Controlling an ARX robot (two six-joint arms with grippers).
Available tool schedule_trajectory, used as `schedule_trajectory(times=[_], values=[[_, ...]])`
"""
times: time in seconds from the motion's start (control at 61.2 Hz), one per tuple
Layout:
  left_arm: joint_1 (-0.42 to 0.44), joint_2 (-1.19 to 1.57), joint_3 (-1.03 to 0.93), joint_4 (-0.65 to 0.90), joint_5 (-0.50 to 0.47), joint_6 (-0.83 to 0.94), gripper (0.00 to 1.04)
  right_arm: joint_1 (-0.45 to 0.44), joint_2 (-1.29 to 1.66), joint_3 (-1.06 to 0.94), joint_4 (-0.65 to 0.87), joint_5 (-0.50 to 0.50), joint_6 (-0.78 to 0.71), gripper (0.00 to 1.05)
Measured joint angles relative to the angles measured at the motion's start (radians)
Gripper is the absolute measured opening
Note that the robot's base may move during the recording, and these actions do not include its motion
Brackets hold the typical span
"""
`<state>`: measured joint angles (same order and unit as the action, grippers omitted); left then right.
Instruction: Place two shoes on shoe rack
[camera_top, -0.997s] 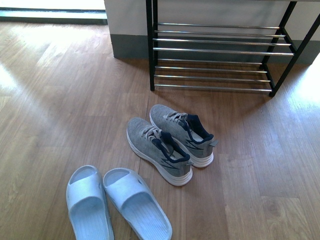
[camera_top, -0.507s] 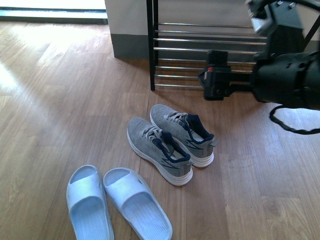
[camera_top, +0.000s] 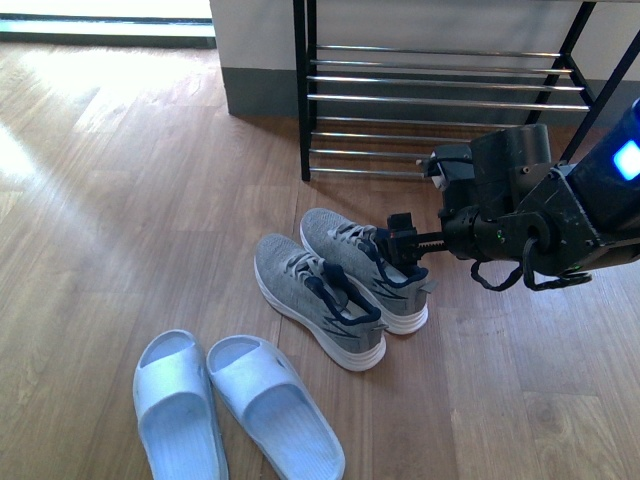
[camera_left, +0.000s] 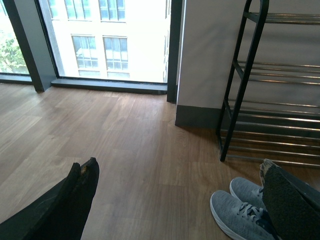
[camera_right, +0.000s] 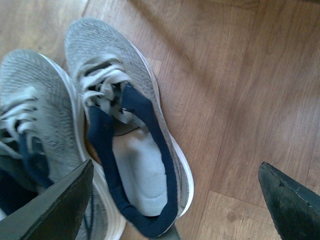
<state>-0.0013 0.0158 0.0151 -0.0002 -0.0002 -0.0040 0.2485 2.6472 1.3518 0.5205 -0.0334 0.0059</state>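
My right gripper pinches the sneaker nearer the rack by the navy collar on its free side (camera_top: 385, 241) next, since the other sneaker (camera_top: 312, 298) sits tight against one side.
Two grey knit sneakers lie side by side on the wood floor, one nearer the rack (camera_top: 352, 252) and one closer to me (camera_top: 305, 295). My right gripper (camera_top: 402, 236) hovers open over the heel opening of the sneaker nearer the rack. In the right wrist view that sneaker (camera_right: 131, 135) shows its navy collar between the spread fingers (camera_right: 60, 205), touching neither. A pair of pale blue slides (camera_top: 235, 410) lies at the front left. The shoe rack (camera_top: 440, 100) stands against the wall behind. My left gripper (camera_left: 180, 200) is open above bare floor, with the sneakers (camera_left: 240, 217) beside one finger.
A white wall with a grey skirting (camera_top: 255, 90) runs beside the rack's left end. A tall window (camera_left: 110, 40) stands further left. Wood floor (camera_top: 130, 200) stretches to the left of the shoes and to the right behind my right arm (camera_top: 540, 210).
My right arm came in from the right. It was in front of the rack's lower bars half a second ago and has dropped down to the sneaker nearer the rack. The shoes have not moved.
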Motion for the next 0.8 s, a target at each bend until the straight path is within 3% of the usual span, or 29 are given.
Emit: schedule_trajectory(times=[0.801], values=[[0.0,0.0,0.0,0.0,0.0,0.0,0.95,-0.023,0.272,0.336,-0.181,-0.024,-0.143,0.96]])
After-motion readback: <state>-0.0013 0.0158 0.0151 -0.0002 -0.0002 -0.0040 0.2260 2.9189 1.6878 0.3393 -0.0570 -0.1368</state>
